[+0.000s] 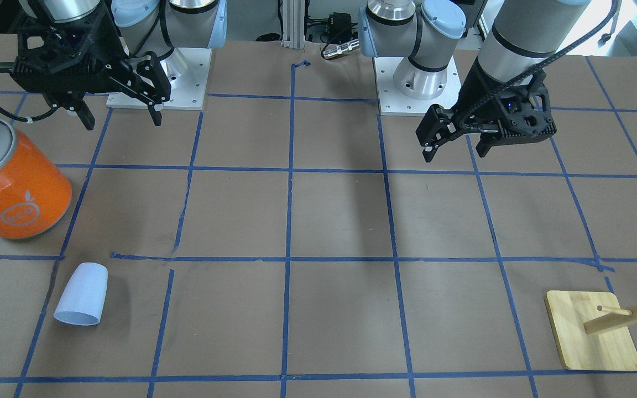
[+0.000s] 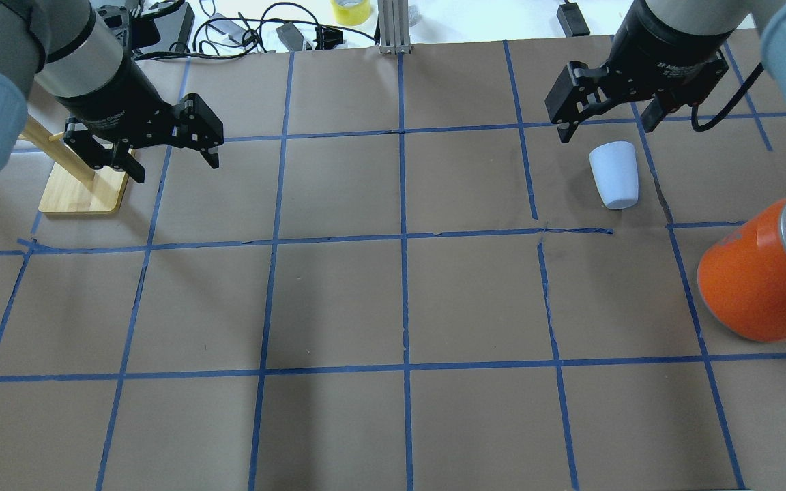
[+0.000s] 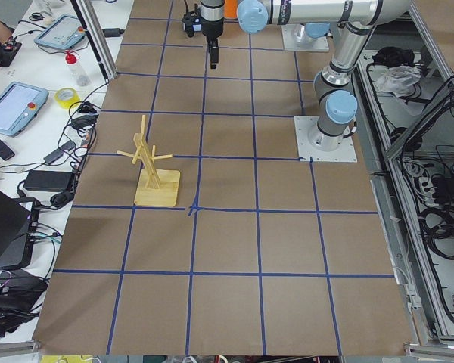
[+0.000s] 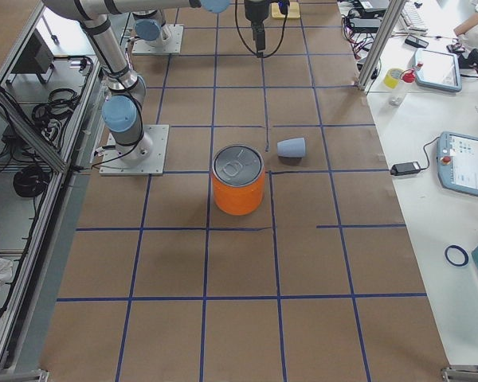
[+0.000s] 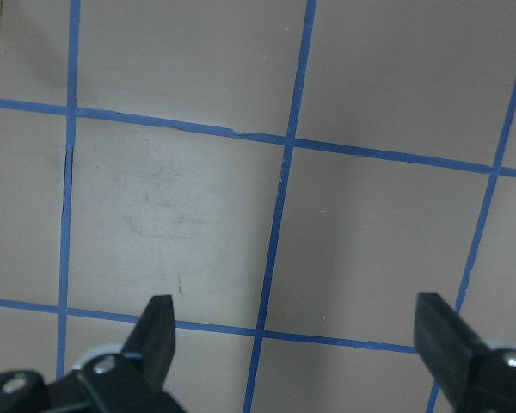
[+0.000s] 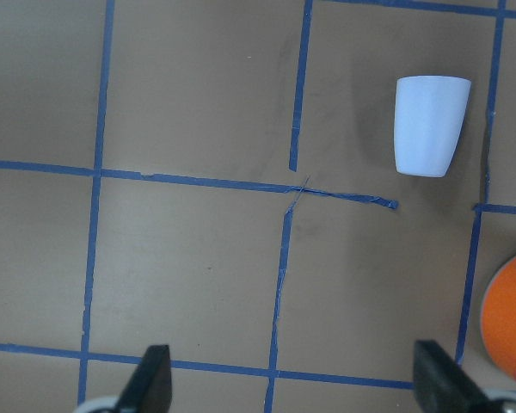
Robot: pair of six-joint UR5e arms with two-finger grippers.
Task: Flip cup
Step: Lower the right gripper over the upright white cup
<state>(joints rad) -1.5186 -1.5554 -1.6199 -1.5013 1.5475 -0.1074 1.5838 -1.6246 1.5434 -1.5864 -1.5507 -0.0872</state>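
I will grab the pale lavender-blue cup around its body (image 1: 82, 293) (image 6: 430, 126) with my right gripper next, to flip the cup over.
The pale lavender-blue cup (image 1: 82, 294) lies on its side on the brown paper, rim pointing away from the robot. It also shows in the overhead view (image 2: 615, 176), the exterior right view (image 4: 291, 147) and the right wrist view (image 6: 430, 126). My right gripper (image 2: 604, 127) is open and empty, raised above the table just beyond the cup's rim in the overhead view; it also shows in the front view (image 1: 122, 120) and its own wrist view (image 6: 294, 383). My left gripper (image 2: 176, 167) is open and empty, far from the cup; its wrist view (image 5: 298, 344) shows only taped paper and a small corner of the wooden rack's base.
A big orange can (image 2: 761, 279) with a silver lid stands near the cup, toward the robot's right edge (image 1: 17, 182). A wooden peg rack (image 2: 82, 191) on a square base (image 1: 592, 331) stands beside the left gripper. Blue tape lines grid the table.
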